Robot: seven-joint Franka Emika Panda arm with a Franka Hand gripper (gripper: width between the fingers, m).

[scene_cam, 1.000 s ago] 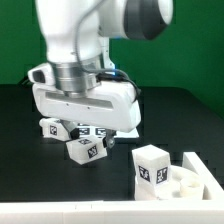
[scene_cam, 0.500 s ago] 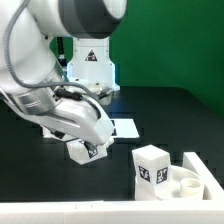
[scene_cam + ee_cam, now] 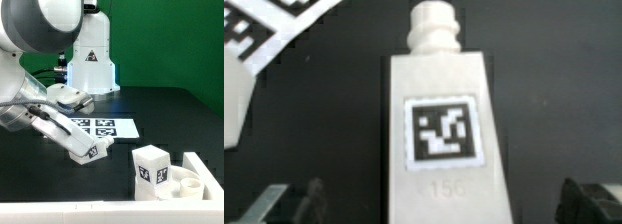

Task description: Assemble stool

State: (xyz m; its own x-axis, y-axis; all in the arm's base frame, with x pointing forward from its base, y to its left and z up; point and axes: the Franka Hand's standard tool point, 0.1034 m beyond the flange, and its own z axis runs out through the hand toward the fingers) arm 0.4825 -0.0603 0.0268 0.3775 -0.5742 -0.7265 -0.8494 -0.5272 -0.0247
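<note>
The round peg of the white stool leg needs to stay free for the seat, so the robot's gripper should next grab the leg by its square-tagged body.
A white stool leg with a square tag lies on the black table near the front, left of centre in the exterior view. My gripper is down over it. In the wrist view the leg lies lengthwise between my two fingers, peg end away from me. My gripper is open, with dark gaps between the leg and each fingertip. The round white seat lies at the front right. A second tagged leg stands upright at its left edge.
The marker board lies flat just behind the lying leg; its corner shows in the wrist view. A white wall piece borders the seat on the right. Another white part lies beside the leg.
The arm has swung and tilted toward the exterior view's left, uncovering the marker board. The lying leg has stayed where it was. The seat and upright leg have not moved.
</note>
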